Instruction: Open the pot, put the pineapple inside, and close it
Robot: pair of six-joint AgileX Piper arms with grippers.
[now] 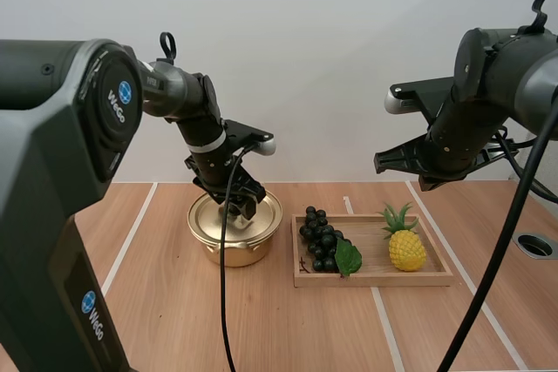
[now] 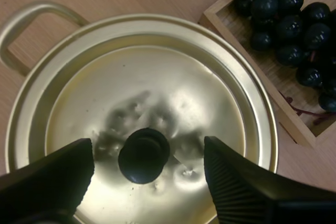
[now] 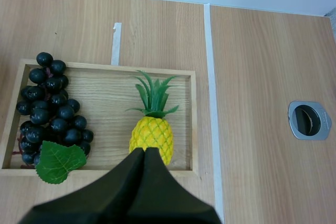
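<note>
My left gripper grabs the lid by its black knob (image 2: 143, 155) next, to open the gold pot for the pineapple.
A gold pot (image 1: 234, 234) stands on the table with its lid (image 2: 147, 114) on. My left gripper (image 1: 243, 207) hovers just over the lid, open, and its fingers (image 2: 52, 177) flank the black knob (image 2: 143, 155) without touching it. A yellow pineapple (image 1: 406, 245) with green leaves lies in the right half of the wooden tray (image 1: 436, 278). My right gripper (image 1: 403, 161) hangs high above the tray, shut on nothing, its fingers together as one wedge over the pineapple (image 3: 151, 132).
A bunch of dark grapes (image 1: 321, 240) with a green leaf (image 1: 348, 257) fills the tray's left half, right beside the pot. A pot handle (image 2: 21, 30) sticks out on the far side. A round metal grommet (image 1: 535, 245) sits in the table at the right edge.
</note>
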